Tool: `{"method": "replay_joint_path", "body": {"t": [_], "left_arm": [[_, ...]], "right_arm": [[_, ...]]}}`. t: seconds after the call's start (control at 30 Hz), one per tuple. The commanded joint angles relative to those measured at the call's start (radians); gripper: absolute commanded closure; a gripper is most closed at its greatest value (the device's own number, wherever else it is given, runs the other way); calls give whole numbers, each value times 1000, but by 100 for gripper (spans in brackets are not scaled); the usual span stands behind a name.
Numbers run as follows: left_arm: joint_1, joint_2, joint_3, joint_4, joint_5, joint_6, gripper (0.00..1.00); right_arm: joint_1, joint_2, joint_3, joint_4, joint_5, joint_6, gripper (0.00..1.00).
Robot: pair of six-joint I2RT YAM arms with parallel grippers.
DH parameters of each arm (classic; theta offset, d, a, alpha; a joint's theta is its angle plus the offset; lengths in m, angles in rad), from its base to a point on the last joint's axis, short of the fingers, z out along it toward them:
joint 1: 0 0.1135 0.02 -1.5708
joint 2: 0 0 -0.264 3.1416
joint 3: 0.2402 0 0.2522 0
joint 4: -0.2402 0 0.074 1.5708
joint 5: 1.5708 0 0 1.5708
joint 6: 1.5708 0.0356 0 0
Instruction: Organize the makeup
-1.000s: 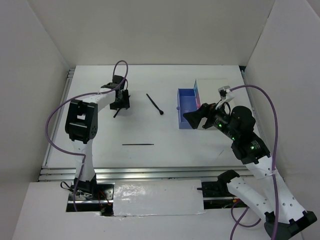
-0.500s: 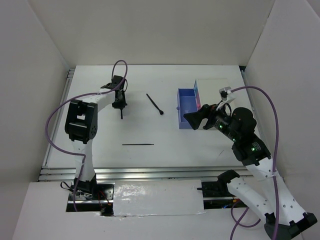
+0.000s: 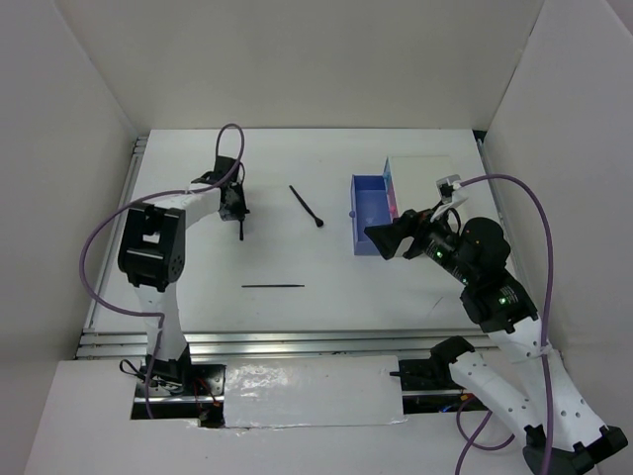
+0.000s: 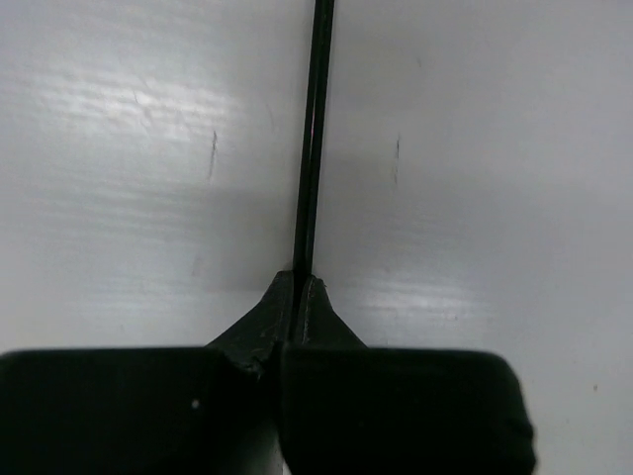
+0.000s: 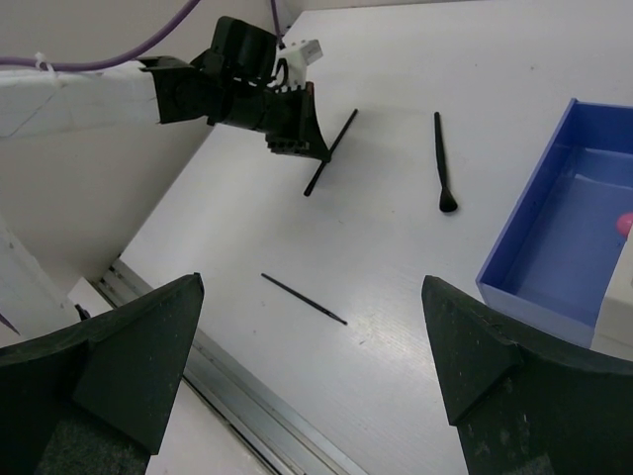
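Note:
My left gripper is shut tight around the thin black pencil [image 3: 240, 229] [image 4: 315, 129] with its fingers, so the pencil would come up off the white table with it if I lifted it now.
My left gripper [image 3: 238, 205] is at the back left of the table, shut on a thin black pencil [image 3: 240, 229]. In the left wrist view the fingertips [image 4: 300, 289] pinch the pencil [image 4: 315, 129], which runs straight ahead just over the white surface. A black brush [image 3: 307, 206] lies to its right, and a thin black stick [image 3: 272, 286] lies nearer the front. My right gripper [image 3: 388, 238] hovers wide open by the blue drawer [image 3: 370, 188] with nothing between its fingers [image 5: 138, 356].
The white box [image 3: 423, 170] stands at the back right with the blue drawer [image 5: 559, 242] pulled out toward the middle; something pink [image 5: 624, 223] shows at its inner end. A metal rail [image 3: 297, 341] runs along the table's front edge. White walls enclose three sides.
The left gripper's jaws have closed on the thin black pencil, which now points toward the front. The left arm's elbow shifted slightly left. The right arm stays put.

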Motion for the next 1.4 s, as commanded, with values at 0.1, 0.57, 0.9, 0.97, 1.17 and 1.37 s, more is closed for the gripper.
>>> {"method": "replay_joint_path", "body": {"t": [0.1,0.57,0.9,0.97,1.17,1.37], "left_arm": [[-18,-195,-105,21,130,-46,100],[-125,-458,-173,128,340,-103,100],[-294,-650,-260,298,514,-190,100],[-318,-664,-263,309,518,-196,100],[-354,-668,-257,309,506,-195,100],[-375,-659,-265,363,534,-211,100]], "right_arm": [[4,31,-29,75,-12,26,0],[7,217,-31,246,-32,132,0],[20,476,3,477,11,364,3],[21,497,0,507,0,376,4],[33,564,-7,642,-95,405,7],[40,606,-9,694,-138,428,16]]}}
